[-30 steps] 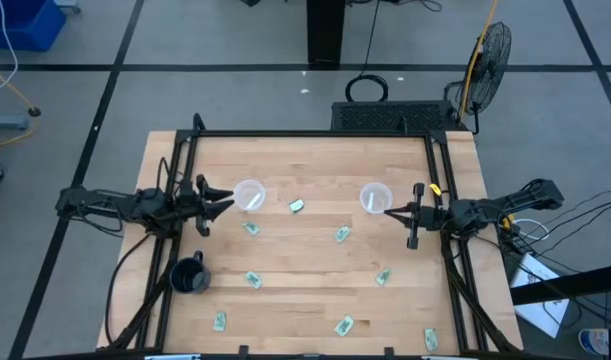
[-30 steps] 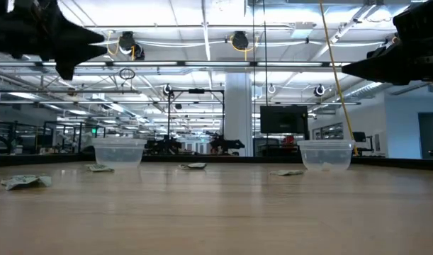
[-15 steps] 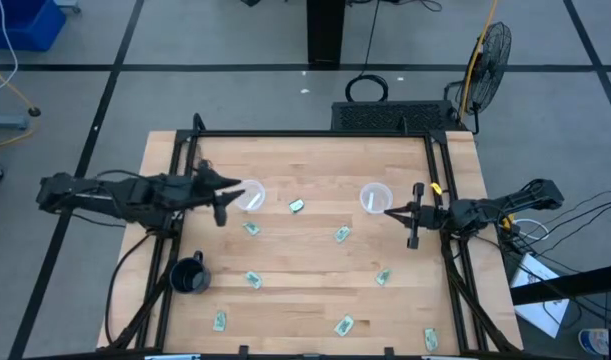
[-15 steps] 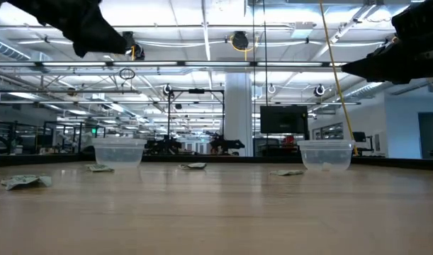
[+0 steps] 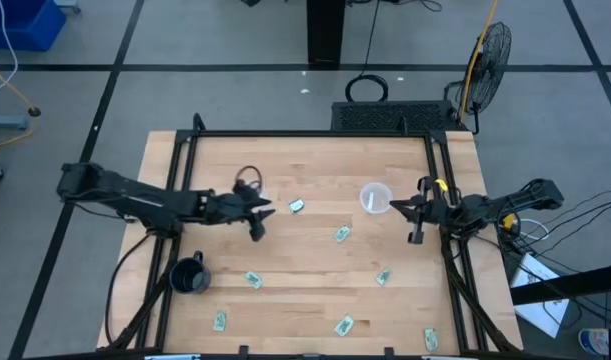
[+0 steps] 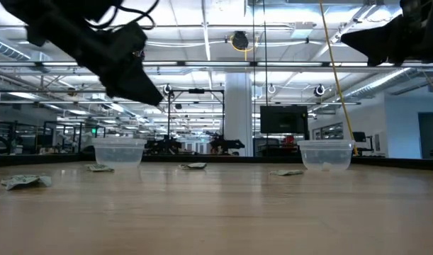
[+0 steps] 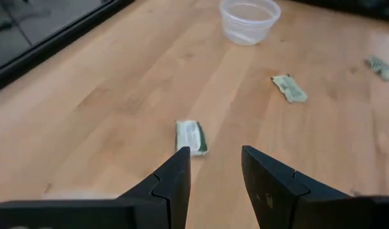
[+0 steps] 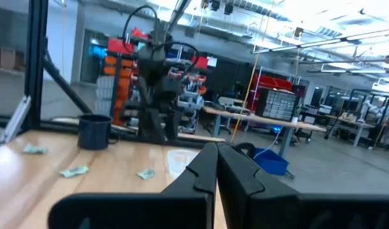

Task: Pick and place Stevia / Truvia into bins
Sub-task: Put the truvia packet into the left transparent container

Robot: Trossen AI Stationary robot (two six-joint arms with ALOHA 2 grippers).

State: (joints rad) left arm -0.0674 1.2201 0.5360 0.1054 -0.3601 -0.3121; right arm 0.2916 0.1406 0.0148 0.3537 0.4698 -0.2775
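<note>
The green-and-white packet will drop into the left clear cup, so my left gripper will next grab the packet by its middle (image 5: 296, 205).
Several pale green and white packets lie flat on the wooden table; the nearest packet (image 5: 297, 207) (image 7: 191, 137) is just ahead of my left gripper (image 5: 269, 212) (image 7: 213, 166), which hovers open above the table. More packets (image 5: 342, 234) (image 5: 253, 279) (image 5: 384, 277) are scattered toward the near side. The left clear cup (image 5: 248, 190) (image 6: 119, 152) stands partly hidden under my left arm. The right clear cup (image 5: 375, 198) (image 6: 326, 154) stands just left of my right gripper (image 5: 395, 207) (image 8: 216, 156), which is shut and raised.
A black mug (image 5: 190, 276) (image 8: 94, 131) stands near the table's near-left corner. Other packets (image 5: 219, 321) (image 5: 344, 325) (image 5: 431, 339) lie along the near edge. A black frame (image 5: 315, 134) runs around the tabletop. Bare wood shows at the table's middle and far side.
My left arm has reached toward the table's right, passing over the left cup, rising and then coming down, so its gripper is now beyond the cup near a packet. My right gripper has risen a little. No packet or cup has moved.
</note>
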